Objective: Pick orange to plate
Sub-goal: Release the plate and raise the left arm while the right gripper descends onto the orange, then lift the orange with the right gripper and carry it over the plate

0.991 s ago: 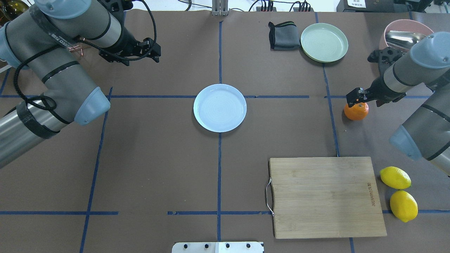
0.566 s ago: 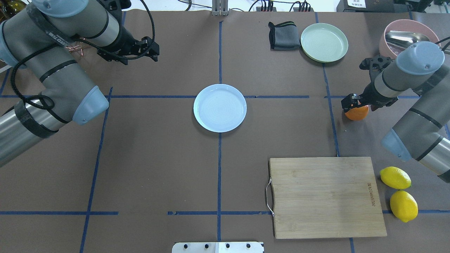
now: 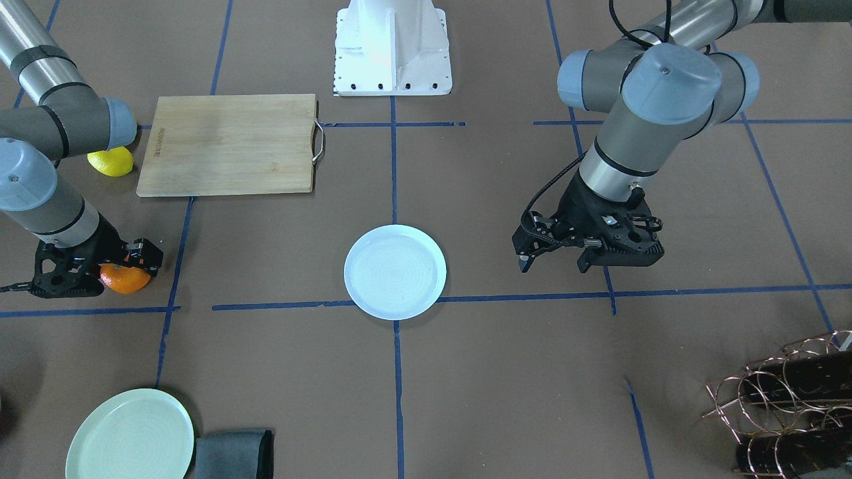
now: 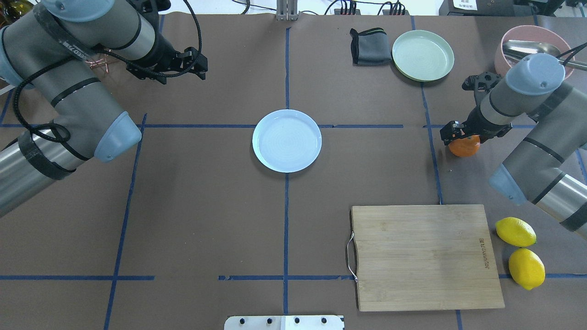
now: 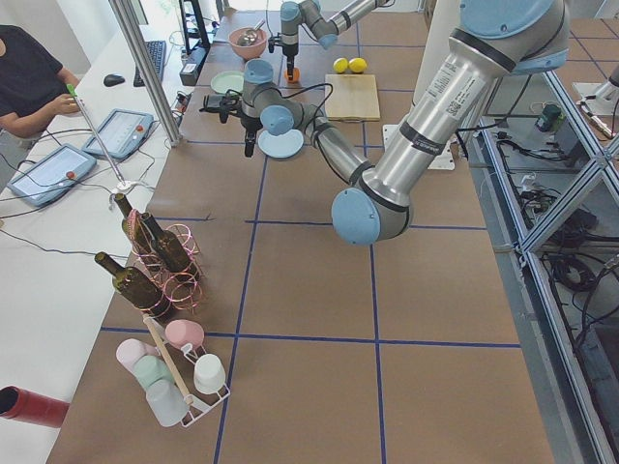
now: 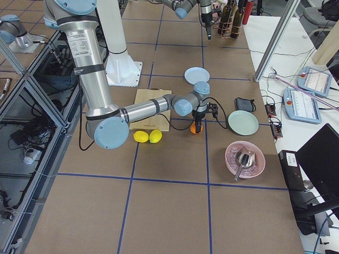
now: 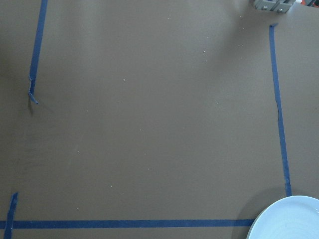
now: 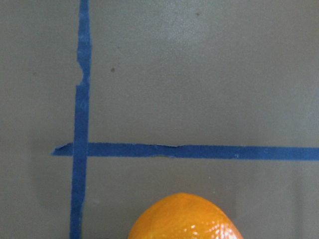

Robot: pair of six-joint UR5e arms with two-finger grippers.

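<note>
The robot's right gripper will next grab the orange by its round body [image 3: 124,279] to put the orange on the pale bluish plate [image 3: 395,271].
The orange [image 4: 465,147] rests on the brown table at the right, just beyond a blue tape cross. My right gripper [image 4: 460,136] stands low over it, open, a finger on either side; in the front-facing view one black finger [image 3: 147,256] shows beside the orange [image 3: 124,279]. The right wrist view holds only the orange's top [image 8: 185,219]. The pale bluish plate [image 4: 287,140] lies bare at the table's centre, well to the left of the orange. My left gripper [image 4: 196,68] hovers open and holding nothing over the far left; its wrist view catches the plate's rim [image 7: 286,219].
A bamboo cutting board [image 4: 424,256] lies near the front right with two lemons [image 4: 516,232] beside it. A mint-green plate [image 4: 423,55], a grey cloth [image 4: 369,46] and a pink bowl [image 4: 511,39] with a metal scoop sit at the back right. A wire bottle rack [image 3: 785,399] stands on the left arm's side.
My right gripper has come down and shifted slightly left, so that it now covers the top of the orange. The orange and the left arm have hardly moved.
</note>
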